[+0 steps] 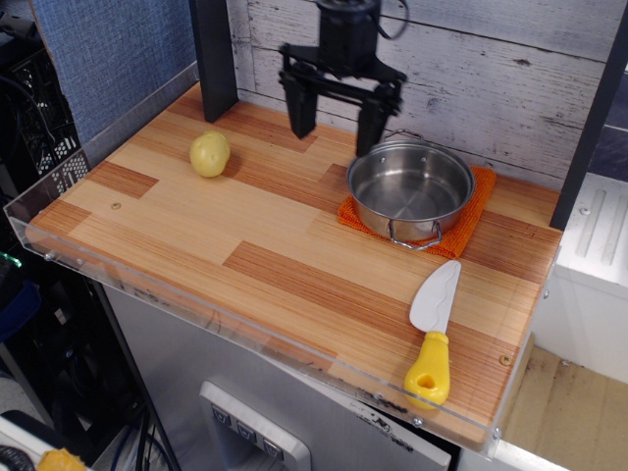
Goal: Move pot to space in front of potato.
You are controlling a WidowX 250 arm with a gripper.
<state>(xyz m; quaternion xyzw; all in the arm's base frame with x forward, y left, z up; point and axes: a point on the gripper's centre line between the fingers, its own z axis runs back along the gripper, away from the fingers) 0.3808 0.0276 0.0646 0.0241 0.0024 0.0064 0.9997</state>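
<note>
My gripper grabs the pot's rim (355, 172) next, to set the pot (410, 190) in front of the potato.
The shiny steel pot (410, 190) with two wire loop handles sits on an orange cloth (471, 218) at the back right of the wooden table. The pale-yellow potato (210, 154) lies at the back left, well apart from the pot. My black gripper (336, 123) hangs open and empty above the table's back, between the two, its right finger close to the pot's left rim.
A white toy knife with a yellow handle (432, 334) lies at the front right. A dark post (214, 59) stands at the back left behind the potato. A clear plastic lip (196, 299) runs along the table's front and left edges. A wood-plank wall is behind.
</note>
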